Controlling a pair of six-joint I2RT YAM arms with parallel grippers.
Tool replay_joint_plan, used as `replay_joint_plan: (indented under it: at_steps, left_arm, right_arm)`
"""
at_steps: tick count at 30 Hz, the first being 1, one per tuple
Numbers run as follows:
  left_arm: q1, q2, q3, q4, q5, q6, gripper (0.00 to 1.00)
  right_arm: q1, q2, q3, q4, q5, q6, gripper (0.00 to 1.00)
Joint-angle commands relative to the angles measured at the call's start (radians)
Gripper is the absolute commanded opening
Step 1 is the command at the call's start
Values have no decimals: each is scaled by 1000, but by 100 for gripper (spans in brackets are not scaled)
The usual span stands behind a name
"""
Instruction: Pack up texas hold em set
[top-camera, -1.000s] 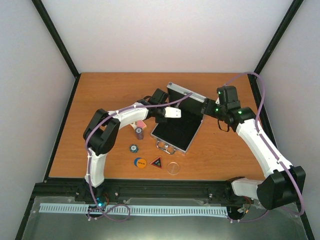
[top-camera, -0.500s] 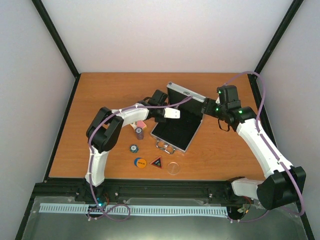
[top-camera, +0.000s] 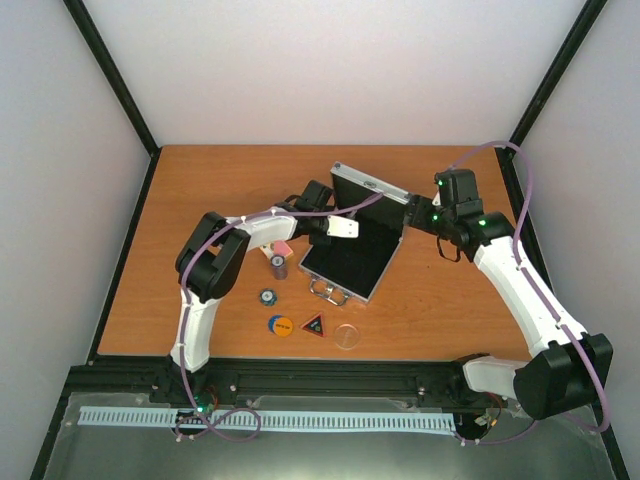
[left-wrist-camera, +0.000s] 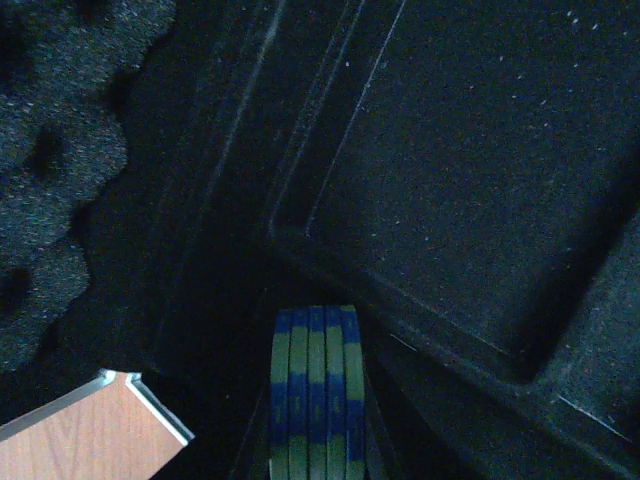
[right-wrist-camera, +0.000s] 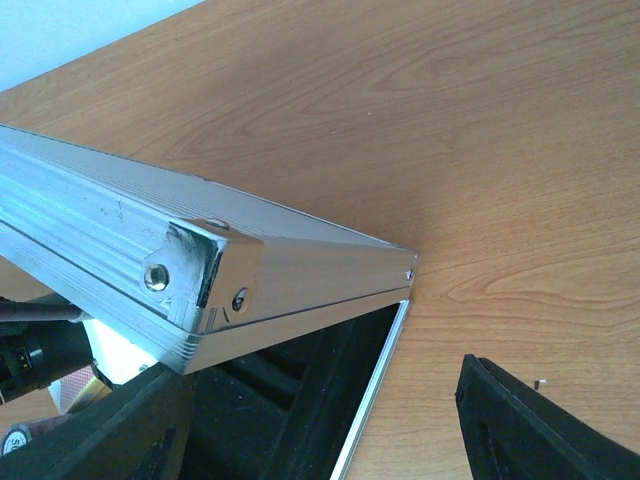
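Observation:
The left gripper is ready to release, as the poker chips (left-wrist-camera: 315, 390) would fall inside the base's rim.
The silver case (top-camera: 392, 262) lies open mid-table, with its black-lined base (left-wrist-camera: 470, 170) flat and its lid (top-camera: 368, 186) raised at the back. My left gripper (top-camera: 343, 228) reaches into the base and is shut on a stack of blue-and-green poker chips (left-wrist-camera: 315, 390), held on edge over the black lining. My right gripper (top-camera: 412, 214) stands open at the lid's right end. The lid's metal corner (right-wrist-camera: 205, 270) sits between its black fingers (right-wrist-camera: 530, 425), with the right finger clear of it. The case handle (top-camera: 330, 291) points toward me.
Left of the case are a pink-white card pack (top-camera: 283, 247), a short chip stack (top-camera: 278, 265) and a single chip (top-camera: 267, 296). Nearer the front lie an orange disc (top-camera: 279, 325), a black-red triangle (top-camera: 314, 324) and a clear disc (top-camera: 347, 336). Walls enclose the table.
The left arm's elbow has shifted a little right, while the chips have hardly moved over the case base. The right gripper has stayed at the lid.

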Motion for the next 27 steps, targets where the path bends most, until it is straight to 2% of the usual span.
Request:
replay_joint_plan:
  at_steps: [1,4,12,20,27]
  left_arm:
    - [14,15,-23,69,12,18,12]
    - [13,11,-15,76,7,18,19]
    - [13,31,12,85,-9,15,28]
    - [14,29,7,161,-81,-6,30]
    - [13,23,26,167,-114,-17,30]
  right_arm:
    - [-14,-3,29,-14,17,-6,74]
    - [-14,-3,30,-16,14,-8,74]
    - [-13,-7,42,-29,7,-18,74]
    - [-14,-20,32,-33,-2,-19,74]
    - [-14,-24,29,-31,-7,-19,74]
